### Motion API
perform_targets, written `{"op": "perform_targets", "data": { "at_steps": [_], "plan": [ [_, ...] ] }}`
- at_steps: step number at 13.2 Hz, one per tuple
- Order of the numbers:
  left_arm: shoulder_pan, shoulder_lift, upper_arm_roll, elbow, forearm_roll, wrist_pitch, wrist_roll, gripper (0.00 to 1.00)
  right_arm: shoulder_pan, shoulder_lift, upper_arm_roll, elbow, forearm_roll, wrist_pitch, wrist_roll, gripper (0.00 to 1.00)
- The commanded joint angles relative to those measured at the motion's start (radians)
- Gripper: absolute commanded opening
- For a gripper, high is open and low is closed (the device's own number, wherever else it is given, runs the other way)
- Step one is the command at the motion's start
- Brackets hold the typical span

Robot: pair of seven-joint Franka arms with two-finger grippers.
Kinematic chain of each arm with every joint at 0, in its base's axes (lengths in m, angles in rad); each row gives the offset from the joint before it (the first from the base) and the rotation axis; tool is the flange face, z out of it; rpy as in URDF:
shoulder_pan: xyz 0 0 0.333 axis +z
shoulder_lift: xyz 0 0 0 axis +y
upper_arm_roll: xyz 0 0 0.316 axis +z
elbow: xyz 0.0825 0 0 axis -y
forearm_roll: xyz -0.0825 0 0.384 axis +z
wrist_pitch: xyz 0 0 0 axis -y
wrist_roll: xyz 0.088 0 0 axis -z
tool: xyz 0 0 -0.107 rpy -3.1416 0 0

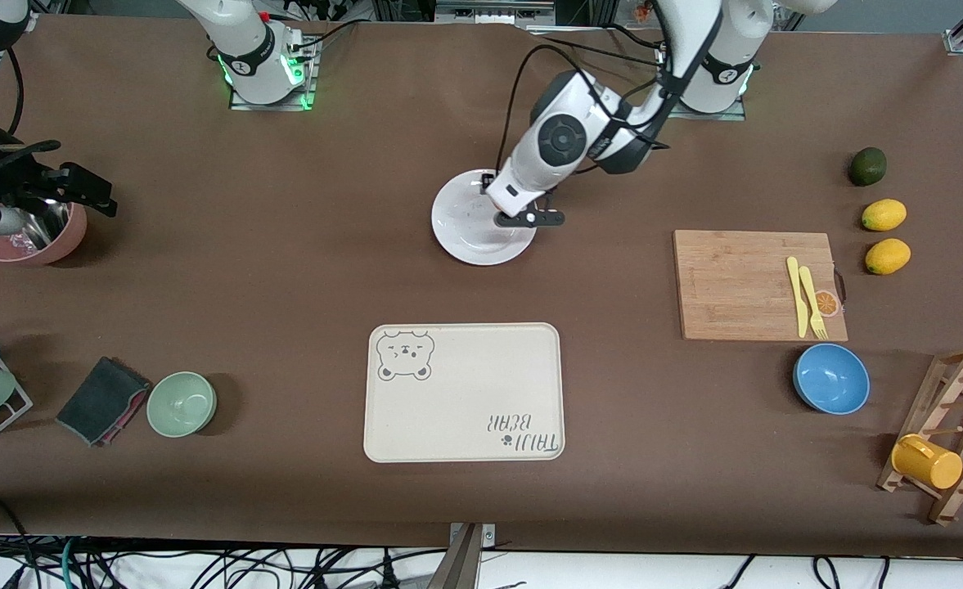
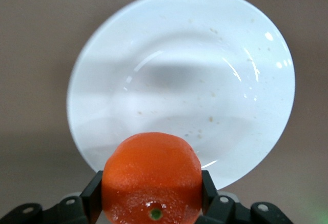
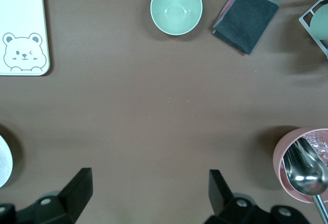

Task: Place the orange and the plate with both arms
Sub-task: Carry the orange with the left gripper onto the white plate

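In the left wrist view the orange hangs above the white plate's near edge. My left gripper now keeps holding the orange until it is lower.
The white plate lies on the brown table, farther from the front camera than the cream tray. My left gripper hangs over the plate's edge toward the left arm's end. In the left wrist view the left gripper is shut on the bright orange, one black finger on each side, with the plate beneath. The arm's hand hides the orange in the front view. My right gripper waits beside a pink bowl at the right arm's end. In its wrist view the right gripper is open over bare table.
The cream bear tray is nearer the front camera than the plate. A pink bowl with a metal spoon, a green bowl and a dark cloth are at the right arm's end. Cutting board, blue bowl, lemons at the other.
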Motion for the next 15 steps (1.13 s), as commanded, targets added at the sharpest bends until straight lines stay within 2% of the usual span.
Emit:
{"op": "perform_targets", "data": {
  "at_steps": [1, 6, 9, 10, 11, 12, 13, 15],
  "plan": [
    [-0.048, 0.084, 0.005, 0.096, -0.017, 0.020, -0.071, 0.01, 0.002, 0.006, -0.003, 0.019, 0.008, -0.018, -0.003, 1.00],
    [-0.056, 0.165, 0.006, 0.127, -0.010, 0.104, -0.091, 0.08, 0.002, 0.006, -0.003, 0.019, 0.006, -0.018, -0.005, 1.00],
    [-0.053, 0.181, 0.006, 0.128, 0.000, 0.106, -0.092, 0.22, 0.002, 0.006, -0.003, 0.019, 0.006, -0.020, -0.003, 1.00],
    [-0.053, 0.182, 0.006, 0.128, 0.000, 0.118, -0.094, 0.35, 0.002, 0.006, -0.003, 0.019, 0.006, -0.020, 0.004, 1.00],
    [-0.052, 0.184, 0.006, 0.128, 0.001, 0.120, -0.094, 0.59, 0.004, 0.006, -0.002, 0.019, 0.006, -0.020, 0.003, 1.00],
    [-0.045, 0.182, 0.008, 0.128, 0.000, 0.120, -0.095, 0.88, 0.010, 0.007, 0.000, 0.022, 0.005, -0.021, -0.002, 1.00],
    [-0.042, 0.176, 0.009, 0.128, 0.001, 0.118, -0.095, 1.00, 0.013, 0.012, 0.006, 0.019, -0.001, -0.041, 0.001, 1.00],
    [-0.021, 0.152, 0.006, 0.127, 0.003, 0.101, -0.101, 1.00, 0.028, 0.042, 0.009, 0.020, -0.003, -0.074, -0.003, 1.00]
  ]
}}
